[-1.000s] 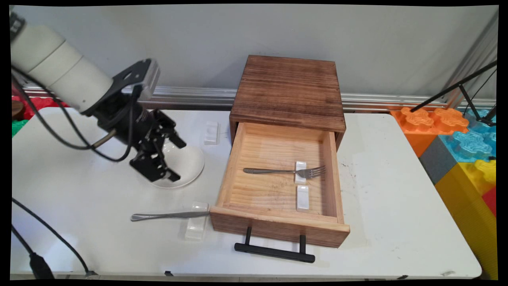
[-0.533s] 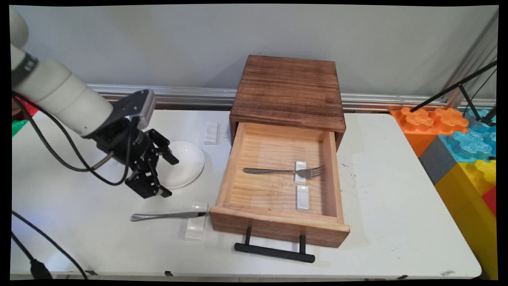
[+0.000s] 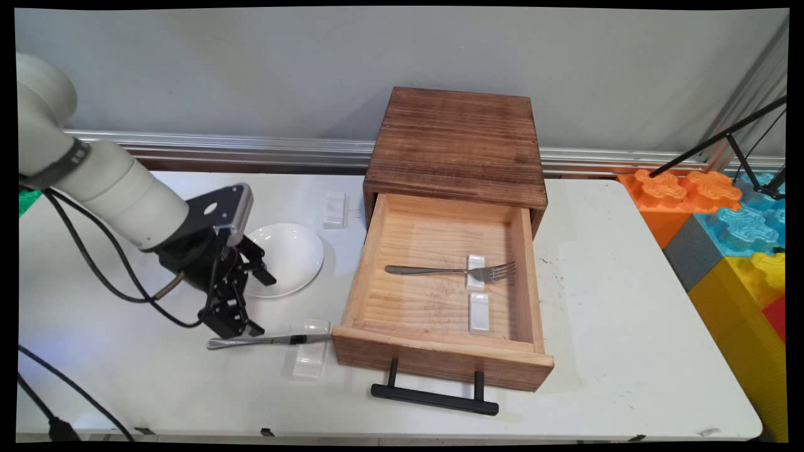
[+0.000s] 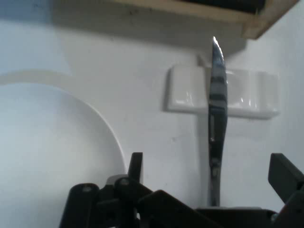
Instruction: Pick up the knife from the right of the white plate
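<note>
The steel table knife has to go on the bare rest in the drawer, so my gripper should grab the knife by its handle (image 3: 241, 341) next.
My gripper (image 3: 260, 304) hangs open just above the table, over the handle end of a metal knife (image 3: 270, 340). The knife lies flat with its blade across a small white rest (image 3: 312, 359), its tip pointing at the front of an open wooden drawer (image 3: 440, 361). In the hand view the knife (image 4: 217, 118) runs up between my two fingers (image 4: 136, 165), nearer the right one, and crosses the rest (image 4: 185, 92). The gripper (image 4: 211, 172) touches nothing. A white plate (image 3: 289, 256) sits just behind it and fills the left of the hand view as plate (image 4: 47, 147).
The drawer sticks out of a dark wooden box (image 3: 455, 141) and has a black handle (image 3: 433, 399). Inside lie a fork (image 3: 440, 270) on one white rest (image 3: 475, 263) and a second bare rest (image 3: 478, 312). Another rest (image 3: 335, 209) lies behind the plate. Coloured foam blocks (image 3: 735, 226) stand at the right.
The gripper has come down and towards the table's near side, from over the plate to just above the knife's handle. It stayed open. Nothing on the table moved.
</note>
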